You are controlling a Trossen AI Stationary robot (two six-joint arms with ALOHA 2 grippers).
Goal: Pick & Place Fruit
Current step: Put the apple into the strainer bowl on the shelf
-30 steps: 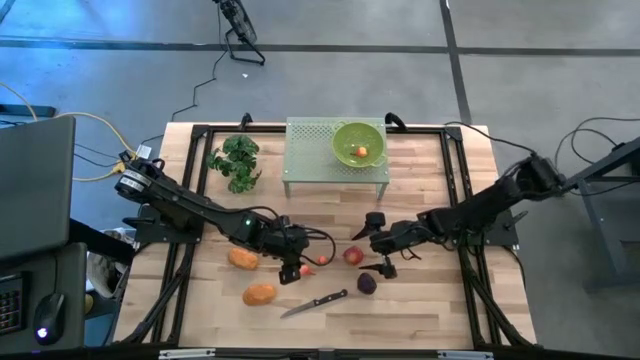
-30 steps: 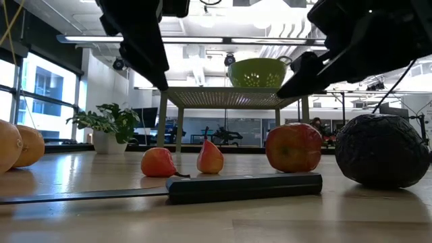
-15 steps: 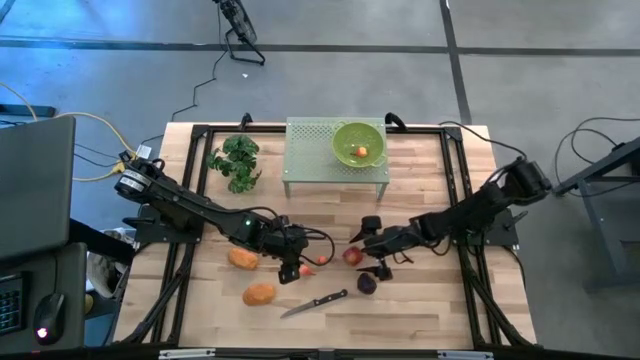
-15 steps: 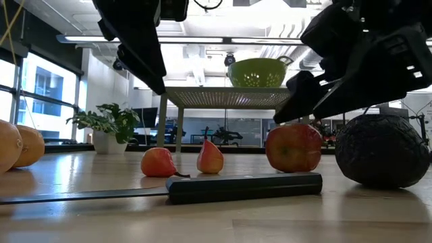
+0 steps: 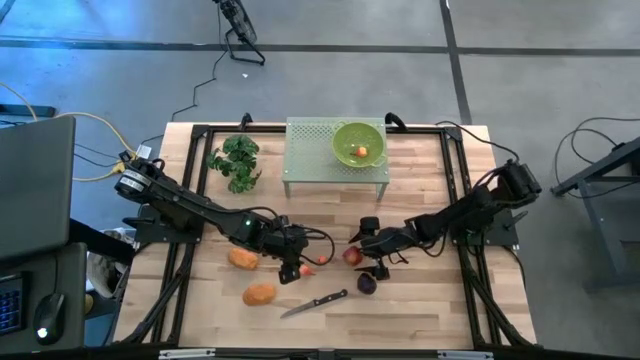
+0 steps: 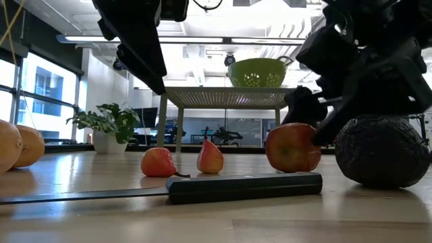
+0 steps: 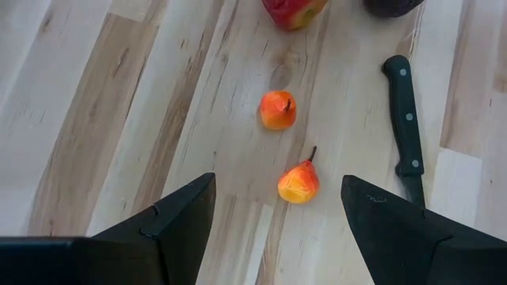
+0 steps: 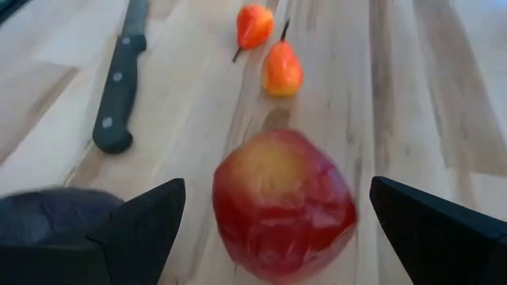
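Note:
My right gripper, low around the red fruit, should close.
The red round fruit (image 8: 283, 204) rests on the wooden table (image 5: 430, 310). My right gripper (image 5: 363, 250) is open and low over it, one finger (image 8: 142, 229) on each side, with gaps visible. A dark purple fruit (image 5: 367, 284) lies just nearer. My left gripper (image 5: 293, 268) hangs open above two tiny red-orange fruits (image 7: 299, 182) (image 7: 277, 109). Two orange ovals (image 5: 243, 258) (image 5: 259, 294) lie to the left. One more small fruit (image 5: 361, 152) sits in the green colander (image 5: 345, 135).
A black-handled knife (image 5: 315, 303) lies near the front, close to the purple fruit. The colander stands on a perforated green stand (image 5: 305, 150) at the back. A green leafy bunch (image 5: 235, 160) sits at the back left. Bare wood shows at the front right.
My right gripper has come down and shifted a little toward the table's left, so that its open fingers now stand beside the red round fruit. The fruit has not moved.

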